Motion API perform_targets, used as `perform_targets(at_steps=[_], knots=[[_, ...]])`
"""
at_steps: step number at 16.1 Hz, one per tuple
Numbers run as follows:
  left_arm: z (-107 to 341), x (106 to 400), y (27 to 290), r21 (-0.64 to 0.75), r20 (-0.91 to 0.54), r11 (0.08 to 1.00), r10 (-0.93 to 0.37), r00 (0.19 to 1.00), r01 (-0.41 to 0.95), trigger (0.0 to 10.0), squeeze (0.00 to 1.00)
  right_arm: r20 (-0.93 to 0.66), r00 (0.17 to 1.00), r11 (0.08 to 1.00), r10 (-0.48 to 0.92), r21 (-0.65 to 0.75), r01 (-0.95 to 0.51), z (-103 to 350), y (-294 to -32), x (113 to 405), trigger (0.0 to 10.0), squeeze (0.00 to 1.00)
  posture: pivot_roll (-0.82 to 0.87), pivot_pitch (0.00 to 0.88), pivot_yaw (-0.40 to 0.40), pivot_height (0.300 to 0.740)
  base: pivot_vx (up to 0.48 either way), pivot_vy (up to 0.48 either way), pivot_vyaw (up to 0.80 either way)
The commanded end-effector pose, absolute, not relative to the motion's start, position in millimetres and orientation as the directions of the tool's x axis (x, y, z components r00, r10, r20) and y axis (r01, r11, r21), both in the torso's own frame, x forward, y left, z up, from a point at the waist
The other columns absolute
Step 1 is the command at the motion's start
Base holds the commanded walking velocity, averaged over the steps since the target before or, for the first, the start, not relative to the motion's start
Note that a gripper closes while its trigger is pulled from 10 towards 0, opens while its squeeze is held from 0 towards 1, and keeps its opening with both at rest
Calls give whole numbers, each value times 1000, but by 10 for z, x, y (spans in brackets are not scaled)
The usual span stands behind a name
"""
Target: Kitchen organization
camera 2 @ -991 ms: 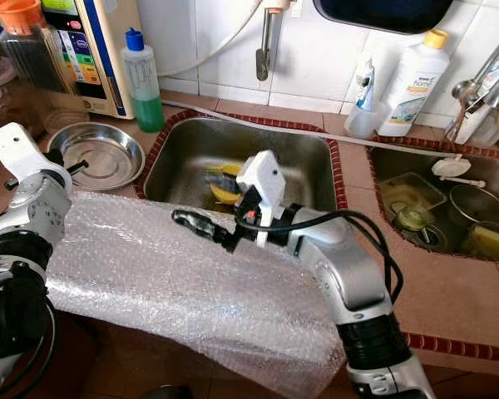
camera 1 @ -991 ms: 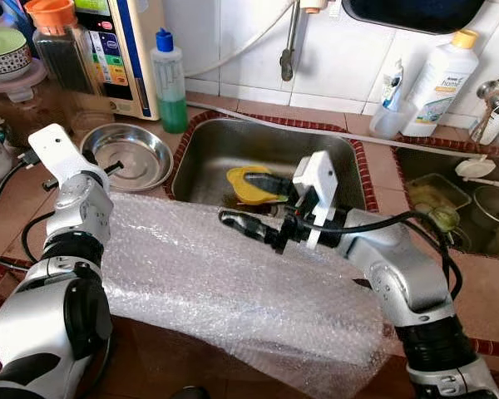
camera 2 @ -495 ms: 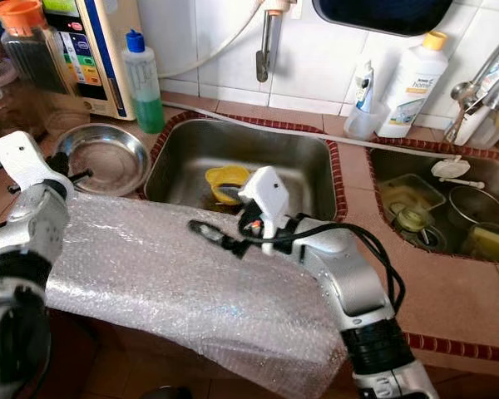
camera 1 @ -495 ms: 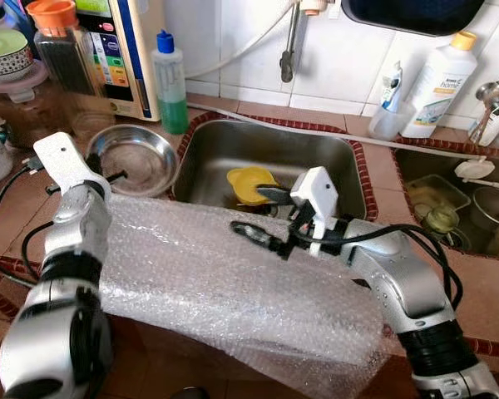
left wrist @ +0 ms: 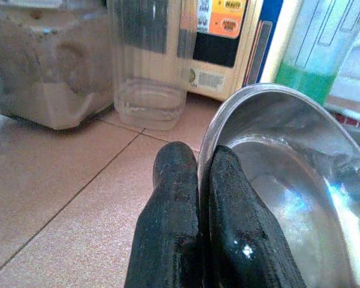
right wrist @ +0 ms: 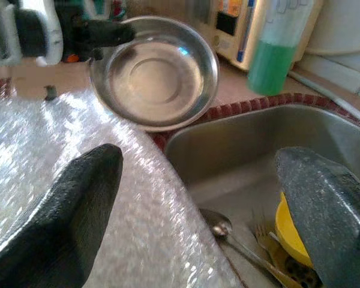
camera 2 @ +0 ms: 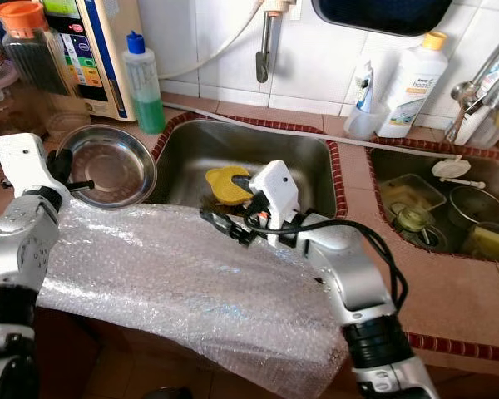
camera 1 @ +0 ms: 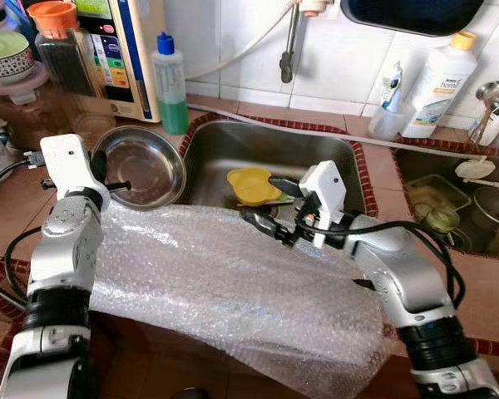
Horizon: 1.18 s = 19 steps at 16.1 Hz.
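Note:
Next, my right gripper grabs the bowl by its thin free rim (camera 1: 184, 172) (right wrist: 215, 78), since the steel bowl's round body is wider than my open fingers.
A shiny steel bowl (camera 1: 145, 166) is tipped up off the counter left of the sink, and my left gripper (camera 1: 115, 185) is shut on its near rim. The left wrist view has the two black fingers (left wrist: 168, 198) pinching that rim (left wrist: 240, 102). My right gripper (camera 1: 272, 206) is open over the sink's front edge, above the far edge of a bubble wrap sheet (camera 1: 233, 291) draped over the counter front. A yellow dish (camera 1: 251, 184) lies in the sink just beyond it. In the right wrist view the steel bowl (right wrist: 153, 72) is ahead between the spread fingers (right wrist: 66, 222).
A steel sink (camera 1: 233, 150) holds a spoon (right wrist: 219, 227) and forks. A green soap bottle (camera 1: 170, 79), a jar and an appliance (camera 1: 116, 50) stand at the back left. A second sink (camera 1: 449, 199) with dishes is on the right, with a white bottle (camera 1: 439, 83) behind.
My left gripper has kept its hold on the steel bowl's rim and risen, tilting the bowl up and shifting it slightly towards the sink. My right gripper has moved right and forward to the sink's front edge.

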<state>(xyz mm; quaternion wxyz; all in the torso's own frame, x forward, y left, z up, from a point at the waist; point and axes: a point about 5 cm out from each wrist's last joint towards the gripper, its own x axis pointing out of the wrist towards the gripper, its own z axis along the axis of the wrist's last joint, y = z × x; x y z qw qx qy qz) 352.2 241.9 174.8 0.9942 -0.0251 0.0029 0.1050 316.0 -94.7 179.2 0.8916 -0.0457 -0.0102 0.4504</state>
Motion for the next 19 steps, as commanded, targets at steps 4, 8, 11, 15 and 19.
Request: perform_targets(at_steps=[4,8,11,15,19], knots=[[1791,3393,2416,-99,62,971,225,972,-218,0,0,30,673,673,739,-84,-735,1872,-1003,3277,10000,0,124,30,-27,740,0,0,0],[2087,3300,2284,-58,271,981,195,943,-186,0,0,65,718,721,693,-76,-689,1887,-962,3398,10000,0,133,34,-44,740,0,0,0],[2250,3326,2184,-93,349,986,165,923,-141,0,0,96,753,759,651,-60,-649,1933,-922,3502,10000,0,133,33,-50,740,0,0,0],[2442,3415,1942,-164,411,986,75,908,-8,0,0,142,847,856,512,0,-518,2020,-953,3718,10000,0,128,38,-52,740,0,0,0],[2465,3405,1467,-145,435,972,-105,894,185,0,0,176,913,892,368,209,-400,2138,-1024,3891,10000,0,129,42,-55,740,0,0,0]])
